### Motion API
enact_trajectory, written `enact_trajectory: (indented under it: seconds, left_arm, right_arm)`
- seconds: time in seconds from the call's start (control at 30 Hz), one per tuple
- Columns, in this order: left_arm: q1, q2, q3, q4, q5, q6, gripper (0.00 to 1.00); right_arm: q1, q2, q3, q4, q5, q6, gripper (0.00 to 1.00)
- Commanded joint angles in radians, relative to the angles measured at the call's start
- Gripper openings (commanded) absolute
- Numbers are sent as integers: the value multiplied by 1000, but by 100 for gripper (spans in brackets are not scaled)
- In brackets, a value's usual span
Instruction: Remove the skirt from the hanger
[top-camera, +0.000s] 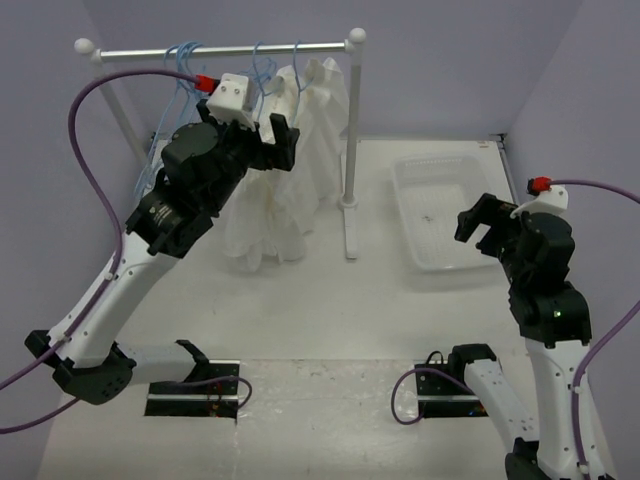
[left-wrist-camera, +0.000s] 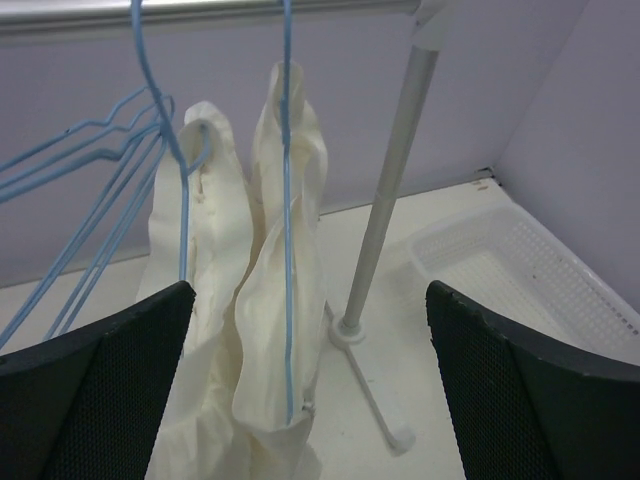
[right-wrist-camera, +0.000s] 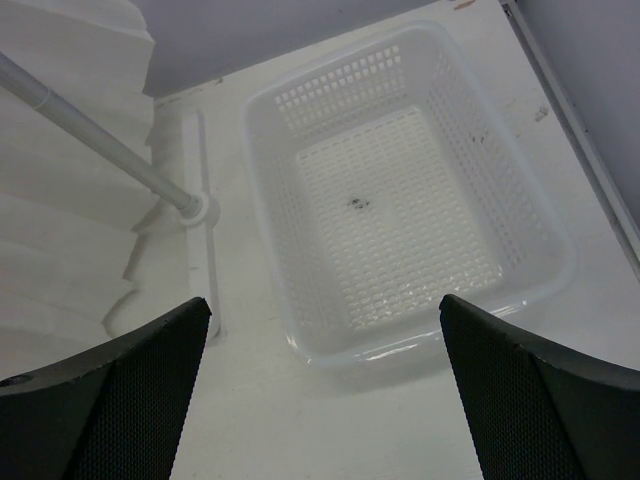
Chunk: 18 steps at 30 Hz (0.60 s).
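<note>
The robot's left hand will next grab the skirt's blue hanger by the neck under its hook (top-camera: 298, 82) (left-wrist-camera: 286, 118), so the hook and the cloth stay free for the skirt to be removed.
The skirt (top-camera: 325, 125), white ruffled cloth, hangs on a blue wire hanger (top-camera: 297, 55) at the right end of the rack rod, beside the rack's post. In the left wrist view the skirt (left-wrist-camera: 308, 280) hangs on its hanger (left-wrist-camera: 287, 150), just ahead of my left gripper (left-wrist-camera: 310, 330). That gripper (top-camera: 280, 140) is open and empty, raised close to the cloth without holding it. A longer white garment (top-camera: 258, 215) hangs to the skirt's left. My right gripper (top-camera: 478, 222) is open and empty above the basket. The skirt's ruffles (right-wrist-camera: 60, 210) show at the left of the right wrist view.
A clear plastic basket (top-camera: 445, 266) lies at the right, also in the right wrist view (right-wrist-camera: 420, 345). The rack's post (top-camera: 351, 130) and its foot bar (top-camera: 350, 240) stand between the garments and the basket. Several bare blue hangers (left-wrist-camera: 80, 150) hang further left on the rod.
</note>
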Motion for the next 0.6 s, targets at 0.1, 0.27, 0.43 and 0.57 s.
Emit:
enact_trajectory:
  seconds: [0.1, 0.27, 0.43, 0.57]
  left_arm:
    - [0, 180, 199, 177, 38, 134, 100]
    - [29, 363, 333, 217, -31, 140, 100]
    - [63, 432, 393, 226, -36, 151, 100]
    - [69, 469, 407, 223, -54, 145, 100]
  right_arm:
    - [-2, -8, -14, 47, -27, -34, 99]
    - [-2, -22, -17, 54, -37, -34, 99]
    - [-3, -39, -28, 57, -21, -46, 99]
    - [-3, -48, -31, 58, -1, -51, 99]
